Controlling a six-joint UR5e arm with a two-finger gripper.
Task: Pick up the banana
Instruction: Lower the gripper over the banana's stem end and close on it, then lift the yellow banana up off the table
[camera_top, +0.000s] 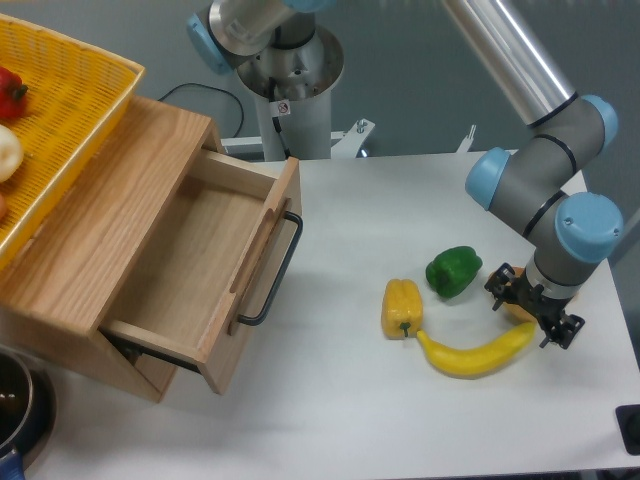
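The banana (473, 354) has a thin stem end, and my gripper needs to pick it up next by that end (522, 336).
The banana (473, 354) lies on the white table (360, 260), long, curved and bright yellow, with its thin stem end touching the yellow pepper (401, 307). My gripper (534, 311) hangs low over the banana's right tip. Its black fingers (503, 287) stand spread apart and hold nothing. The right tip of the banana sits just under the fingers. A patch of orange shows between them, mostly hidden.
A green pepper (453, 271) lies just left of the gripper, above the banana. An open wooden drawer (200, 270) with a black handle takes up the left side. A yellow basket (50, 110) with produce rests on the cabinet top. The table's right edge is close to the gripper.
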